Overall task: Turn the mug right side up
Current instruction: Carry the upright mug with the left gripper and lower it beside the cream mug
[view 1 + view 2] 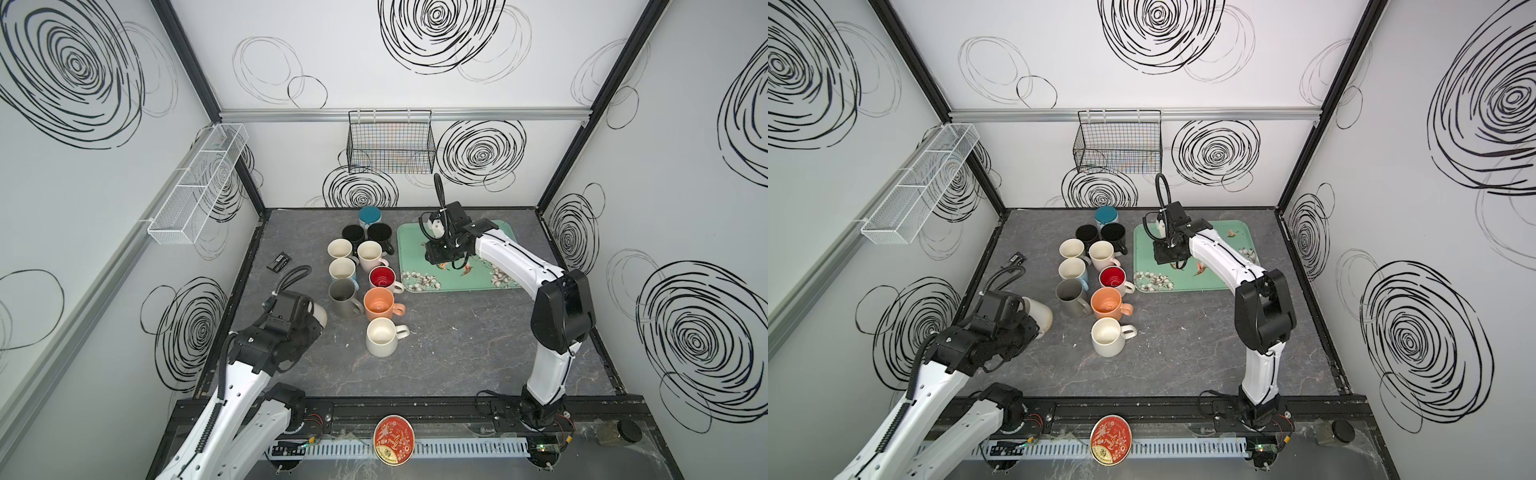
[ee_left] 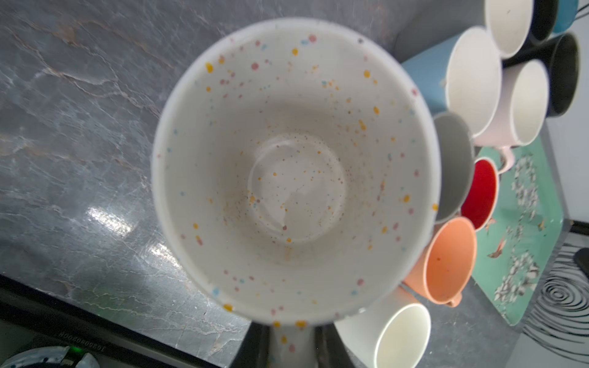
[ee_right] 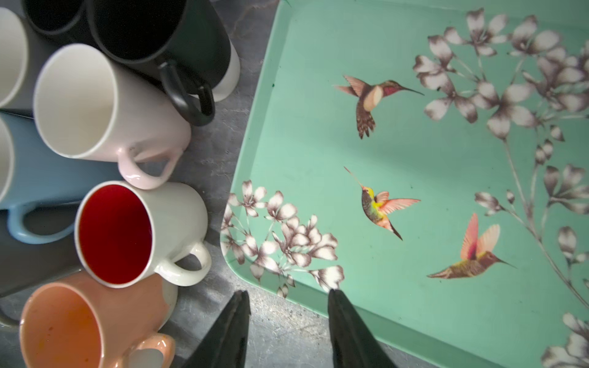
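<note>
I need to keep holding the tilted mug, because it hangs above bare table and would drop short of the cluster if I opened my left gripper now. I should first move it across toward the other mugs and lower it about 6 cm, then let go.
A cream mug with coloured speckles fills the left wrist view, its mouth turned to the camera. My left gripper is shut on the mug's handle, one dark finger on each side of it. In both top views this mug is held tilted at the left of the mug cluster, mostly hidden under the wrist. I cannot tell whether it touches the table. My right gripper is open and empty, hovering over the near left edge of the green tray.
Several upright mugs stand clustered mid-table, among them a cream mug, an orange mug, a red-lined mug and a grey mug. The green tray lies to their right. A small black device sits left; a red tin rests on the front rail.
</note>
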You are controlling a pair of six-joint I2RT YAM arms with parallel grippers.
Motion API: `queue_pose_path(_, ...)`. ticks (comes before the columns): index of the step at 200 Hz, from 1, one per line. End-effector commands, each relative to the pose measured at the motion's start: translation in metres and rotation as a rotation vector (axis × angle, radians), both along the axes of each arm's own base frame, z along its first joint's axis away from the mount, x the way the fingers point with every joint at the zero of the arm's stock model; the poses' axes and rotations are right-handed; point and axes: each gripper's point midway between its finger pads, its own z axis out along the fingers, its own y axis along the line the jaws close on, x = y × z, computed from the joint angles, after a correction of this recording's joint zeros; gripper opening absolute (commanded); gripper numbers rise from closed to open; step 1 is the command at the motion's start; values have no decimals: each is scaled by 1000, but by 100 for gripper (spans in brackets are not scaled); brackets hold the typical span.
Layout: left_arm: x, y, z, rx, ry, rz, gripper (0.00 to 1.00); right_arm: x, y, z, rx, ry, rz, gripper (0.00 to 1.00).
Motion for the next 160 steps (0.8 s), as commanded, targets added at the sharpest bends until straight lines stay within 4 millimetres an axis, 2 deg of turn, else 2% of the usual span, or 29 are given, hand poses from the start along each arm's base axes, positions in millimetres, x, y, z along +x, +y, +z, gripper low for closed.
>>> queue_pose_path(1, 18, -7, 10, 10, -107, 59, 0, -7, -8, 5, -43, 1, -13, 45)
queue_pose_path(56, 24, -51, -16, -14, -117, 46, 0, -5, -4, 2, -30, 12, -7, 45)
queue_pose_path(124, 30, -81, -38, -6, -63, 72, 0, -4, -15, -2, -44, 14, -30, 46)
queue_pose_path(140, 33, -87, -36, -4, -67, 70, 18, -3, -19, -2, -40, 11, -37, 46)
queue_pose_path(160, 39, -92, -29, -4, -75, 62, 27, -2, -22, -2, -33, 12, -46, 46)
